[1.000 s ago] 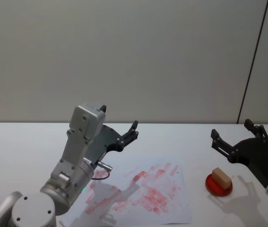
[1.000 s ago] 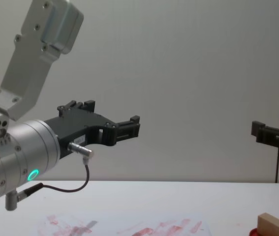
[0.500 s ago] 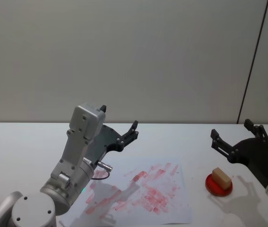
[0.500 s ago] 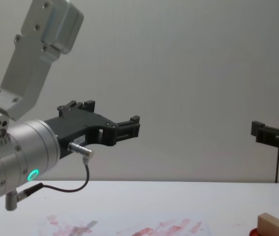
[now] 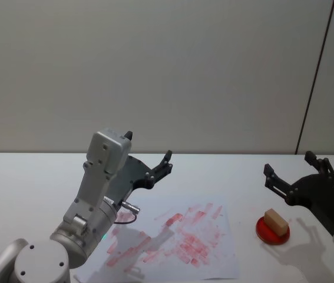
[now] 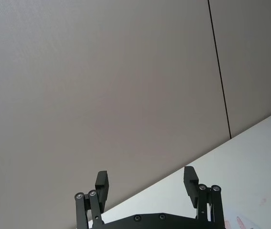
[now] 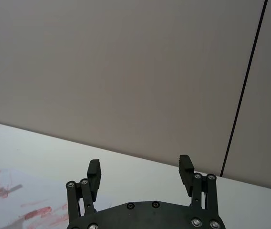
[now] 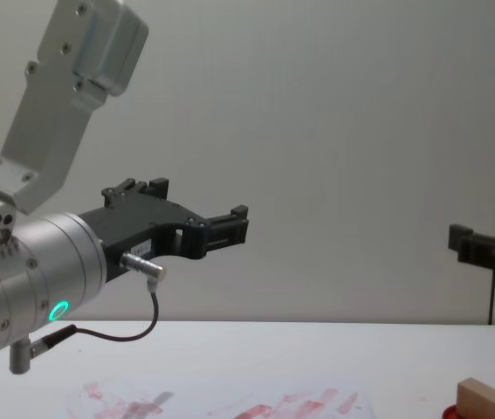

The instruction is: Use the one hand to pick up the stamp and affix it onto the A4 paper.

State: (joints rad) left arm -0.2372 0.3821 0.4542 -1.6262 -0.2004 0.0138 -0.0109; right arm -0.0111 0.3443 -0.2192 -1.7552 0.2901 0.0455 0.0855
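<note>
My right gripper grabs the stamp's long wooden sides next, above the ink. The stamp sits face down on the red ink pad [image 8: 450,413].
The stamp [image 5: 275,220], a small tan wooden block, lies on a round red ink pad [image 5: 265,233] at the right of the white table; its top also shows in the chest view [image 8: 485,401]. My right gripper [image 5: 290,165] hovers open above and just beyond the stamp, holding nothing; its fingers stand wide apart in the right wrist view [image 7: 140,164]. The A4 paper [image 5: 214,256], smeared with red marks, lies mid-table, with its edge in the chest view [image 8: 230,407]. My left gripper [image 5: 149,147] hangs open over the paper's far left corner, its wrist lit green [image 8: 196,201].
The left arm's silver-grey wrist and elbow [image 5: 102,177] rise over the near left part of the paper. A plain grey wall [image 5: 167,71] stands right behind the table's far edge. The bare white tabletop [image 5: 25,177] runs on to the left of the paper.
My right gripper has dropped slightly, still open. The left arm, stamp and paper have not moved.
</note>
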